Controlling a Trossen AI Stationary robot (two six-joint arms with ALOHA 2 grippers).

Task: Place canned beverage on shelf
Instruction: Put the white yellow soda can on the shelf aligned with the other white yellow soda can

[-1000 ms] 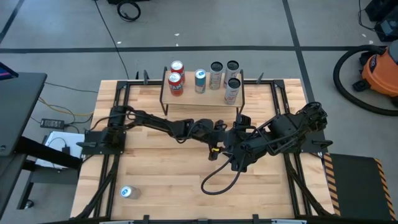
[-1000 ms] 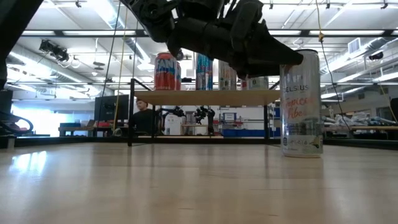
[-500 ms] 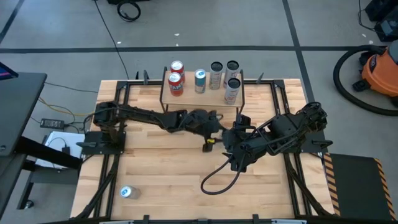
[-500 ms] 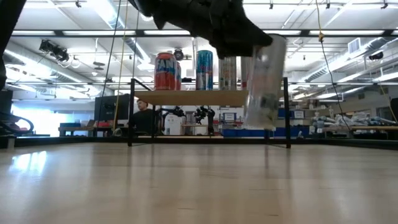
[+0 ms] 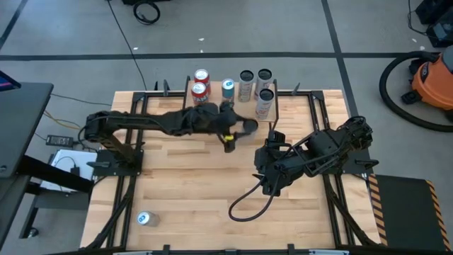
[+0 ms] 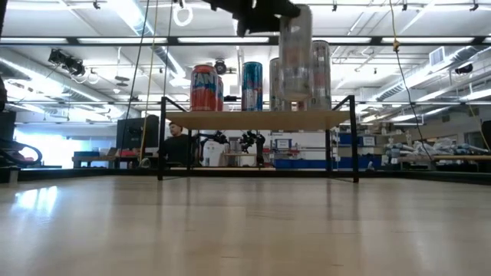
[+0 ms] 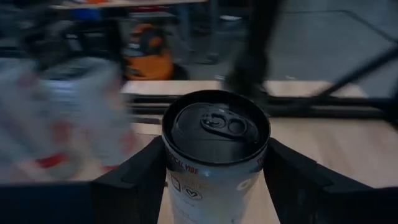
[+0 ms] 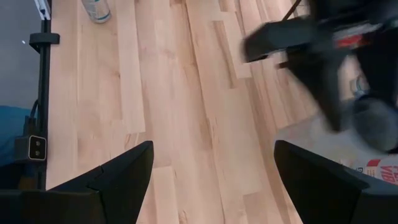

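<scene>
I should keep my left gripper closed for now and first move it about 11 cm across, over the shelf, before letting go. The silver can with the dark top is in front of the shelf's near edge, short of the board, and would fall if I let go now.
My left gripper (image 5: 243,130) is shut on a silver can with a dark top (image 7: 216,124), just on the near side of the shelf (image 5: 216,83). In the low view the can (image 6: 295,46) is high above the table, in front of the shelf's wooden board (image 6: 230,119). Several cans stand on the board: two red (image 5: 199,94), one blue (image 5: 227,92) and three silver (image 5: 264,103). My right gripper (image 5: 272,176) is open and empty over the table's right middle; it also shows in the right wrist view (image 8: 211,180). My left gripper pinches the can's side wall just below the rim (image 7: 171,174) between its two fingers (image 7: 134,180), one on each side. The fingers come about level from the table's left. The can stands upright in the hold, lifted clear of the table.
Another can (image 5: 144,219) stands on the table near the front left corner; it also shows in the right wrist view (image 8: 96,9). A black cable loop (image 5: 248,205) lies below the right arm. Black frame rails (image 5: 134,177) run along the table's left and right sides.
My left gripper has lifted the silver can off the table and carried it up and toward the far edge, to the shelf. The can stood on the table, tilted as it rose, and is now upright and high. My right arm has kept still.
</scene>
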